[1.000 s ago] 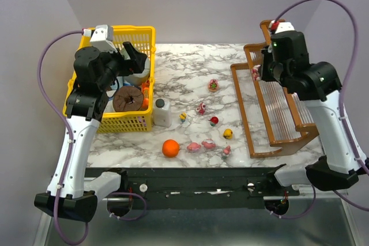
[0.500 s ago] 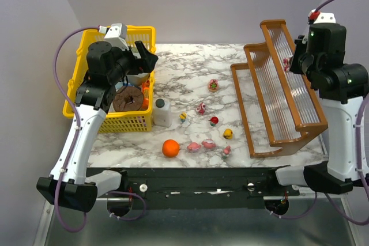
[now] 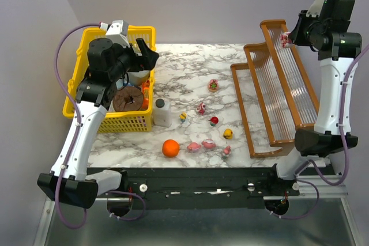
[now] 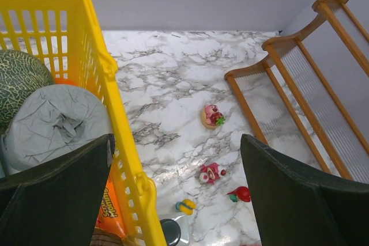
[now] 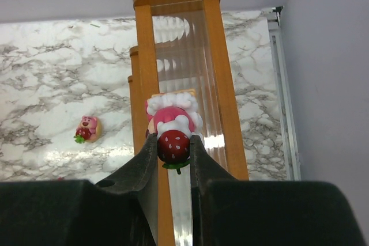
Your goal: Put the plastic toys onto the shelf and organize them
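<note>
The toy hangs well above the shelf's top tier, partly over one bar of the shelf, and would fall short if I opened now, so my right gripper should keep holding it and move about 7 cm outward and about 5 cm down first, then let go.
My right gripper [image 3: 286,39] is shut on a pink and white toy with a red strawberry [image 5: 173,124], and holds it above the far end of the top tier of the brown wooden shelf [image 3: 275,87]. In the right wrist view the toy hangs over the left rail of the shelf [image 5: 216,56]. Several small toys lie loose on the marble: a pink disc [image 3: 213,85], a pink figure [image 3: 201,108], a red one [image 3: 214,121], a yellow one [image 3: 228,133], and pink ones [image 3: 208,143] near the front. My left gripper [image 3: 147,56] is open and empty over the basket's right wall.
The yellow basket [image 3: 142,30] at the back left holds a brown ring, a grey bundle [image 4: 55,122] and a melon-patterned ball. A white bottle with a dark cap [image 3: 162,112] stands by its corner. An orange ball [image 3: 170,148] lies near the front edge.
My right arm has lifted and swung back from the lower tiers to the far end of the top tier, still holding the toy. The left arm has shifted slightly.
</note>
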You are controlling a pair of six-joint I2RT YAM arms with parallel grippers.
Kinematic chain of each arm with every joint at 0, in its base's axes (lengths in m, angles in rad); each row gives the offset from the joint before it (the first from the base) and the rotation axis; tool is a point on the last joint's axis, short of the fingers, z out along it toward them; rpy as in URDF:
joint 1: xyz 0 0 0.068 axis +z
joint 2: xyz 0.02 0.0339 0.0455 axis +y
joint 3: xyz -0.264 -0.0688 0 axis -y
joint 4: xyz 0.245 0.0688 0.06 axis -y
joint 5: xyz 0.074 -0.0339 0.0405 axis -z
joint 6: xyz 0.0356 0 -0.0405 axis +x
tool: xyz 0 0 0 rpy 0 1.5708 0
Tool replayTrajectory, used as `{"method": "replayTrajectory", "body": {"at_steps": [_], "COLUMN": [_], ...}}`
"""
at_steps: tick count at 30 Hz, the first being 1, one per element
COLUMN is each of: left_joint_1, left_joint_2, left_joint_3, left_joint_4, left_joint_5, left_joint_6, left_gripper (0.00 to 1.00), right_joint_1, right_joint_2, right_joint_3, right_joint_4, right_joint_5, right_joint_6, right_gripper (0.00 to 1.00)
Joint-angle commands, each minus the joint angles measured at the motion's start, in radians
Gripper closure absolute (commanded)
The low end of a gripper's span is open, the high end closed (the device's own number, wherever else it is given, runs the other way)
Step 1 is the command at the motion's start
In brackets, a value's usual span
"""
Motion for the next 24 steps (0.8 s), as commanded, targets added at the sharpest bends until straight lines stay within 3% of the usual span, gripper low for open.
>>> {"method": "replayTrajectory", "body": {"at_steps": [1, 7, 24], "left_joint_1": [-0.003, -0.003, -0.003], "left_joint_2": [0.038, 0.119, 0.233], "left_joint_3": [0.054, 0.127, 0.215], "left_joint_4": [-0.016, -0.041, -0.071], "left_joint_5": [0.019, 0.039, 0.054], "left_joint_6": [0.026, 0.034, 0.04], "left_gripper": [0.01, 0.01, 0.01], "right_joint_1": [-0.034, -0.034, -0.035], "right_joint_2": [0.049, 0.121, 0.207], "right_joint_3": [0.069, 0.121, 0.146], "right_joint_4": [0.049, 0.039, 0.04], "right_joint_5": [-0.162, -0.211, -0.124], "right_joint_6": [-0.062, -0.081, -0.101], "right_gripper": [0.99, 0.99, 0.99]}}
